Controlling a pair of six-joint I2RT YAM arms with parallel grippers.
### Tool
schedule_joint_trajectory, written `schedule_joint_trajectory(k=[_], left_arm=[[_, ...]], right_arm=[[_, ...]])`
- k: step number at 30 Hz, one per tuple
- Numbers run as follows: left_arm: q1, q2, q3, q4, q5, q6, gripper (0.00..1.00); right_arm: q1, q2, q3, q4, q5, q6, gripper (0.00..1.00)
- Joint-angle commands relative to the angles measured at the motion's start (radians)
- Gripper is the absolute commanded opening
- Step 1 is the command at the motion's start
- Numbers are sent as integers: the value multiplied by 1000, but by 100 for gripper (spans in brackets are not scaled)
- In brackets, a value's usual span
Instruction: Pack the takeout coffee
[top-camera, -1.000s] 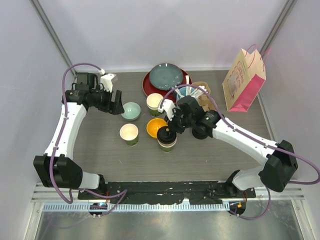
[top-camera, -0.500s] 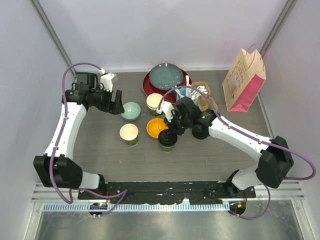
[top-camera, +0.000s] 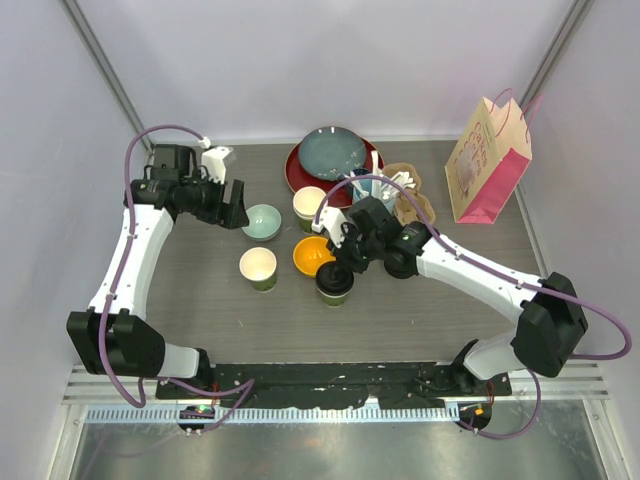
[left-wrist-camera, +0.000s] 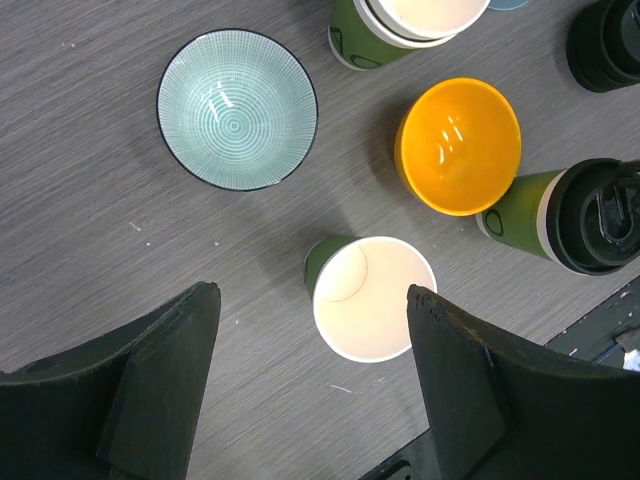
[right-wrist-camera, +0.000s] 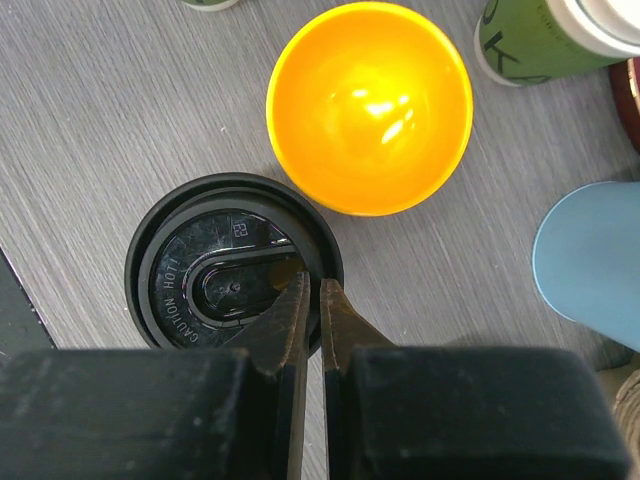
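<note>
My right gripper is ready to open: the lid is flat on top of the standing cup in front of the orange bowl, with the lid's rim around the cup's opening.
One takeout coffee cup (top-camera: 334, 283) stands dark green on the table in front of the orange bowl, with a round black lid (right-wrist-camera: 232, 265) on top. My right gripper (right-wrist-camera: 313, 285) is shut on that lid's rim, one finger inside the rim and one outside. A second green cup (left-wrist-camera: 374, 297) stands open with its cream inside showing, left of the lidded cup (left-wrist-camera: 585, 215). My left gripper (left-wrist-camera: 312, 295) hangs open above the table, the open cup (top-camera: 258, 266) below and between its fingers, untouched.
An orange bowl (top-camera: 312, 254) sits right beside the lidded cup. A teal bowl (top-camera: 262, 221) lies just right of my left gripper's fingers. Stacked green cups (top-camera: 309, 205), plates (top-camera: 333, 155) and a light-blue utensil cup (top-camera: 378, 187) stand behind. A pink paper bag (top-camera: 487, 160) stands at the far right.
My right gripper has come down and slightly left with the black lid, which was held above the cup and now sits on it. The left arm has not moved.
</note>
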Motion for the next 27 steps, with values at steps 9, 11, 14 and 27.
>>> schedule_joint_trajectory(k=[9, 11, 14, 27], left_arm=[[-88, -33, 23, -8, -22, -15, 79], [-98, -33, 31, -11, -21, -15, 79], [-113, -32, 46, -20, -19, -17, 79], [-301, -30, 69, -99, 21, -71, 72]], right_arm=[[10, -41, -25, 5, -11, -1, 5], [11, -54, -19, 6, -12, 3, 8], [11, -74, -15, 6, -19, 6, 20], [17, -169, 17, -3, -96, 30, 45]])
